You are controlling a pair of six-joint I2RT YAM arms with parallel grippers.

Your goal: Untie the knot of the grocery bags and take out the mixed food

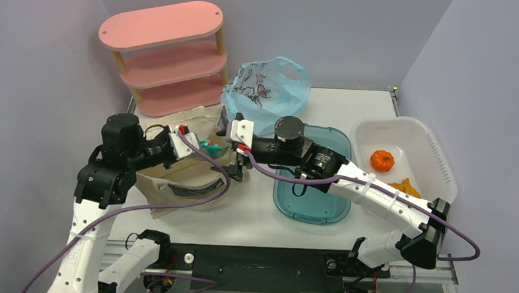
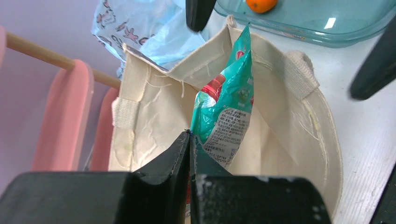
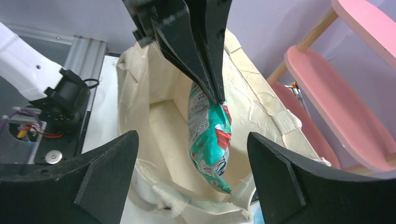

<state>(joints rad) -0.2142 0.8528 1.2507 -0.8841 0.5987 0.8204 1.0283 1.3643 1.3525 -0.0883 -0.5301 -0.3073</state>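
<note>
My right gripper should lower about 5 cm toward the packet next, then close, since its fingers barely pass the packet's loose end and closing now would miss it.
My left gripper [image 2: 190, 140] is shut on the top edge of the green-white-red snack packet [image 2: 229, 107], which hangs upright in the mouth of the beige canvas tote [image 2: 149, 107]. In the top view the left gripper [image 1: 199, 146] and packet [image 1: 211, 146] are over the tote [image 1: 176, 182]. My right gripper [image 3: 191, 163] is open and empty, with the packet [image 3: 210, 135] hanging between its spread fingers without touching them; it stands at the tote's right edge [image 1: 236, 160]. The light blue grocery bag [image 1: 267, 86] lies behind the tote. The orange fruit [image 1: 382, 160] sits in the white basin. The green fruit is out of view.
A teal tub [image 1: 308, 188] stands right of the tote, under the right arm. The white basin [image 1: 435, 154] is at the far right, with a yellow-orange item [image 1: 406, 187] in it. A pink three-tier shelf [image 1: 165, 56] stands at the back left.
</note>
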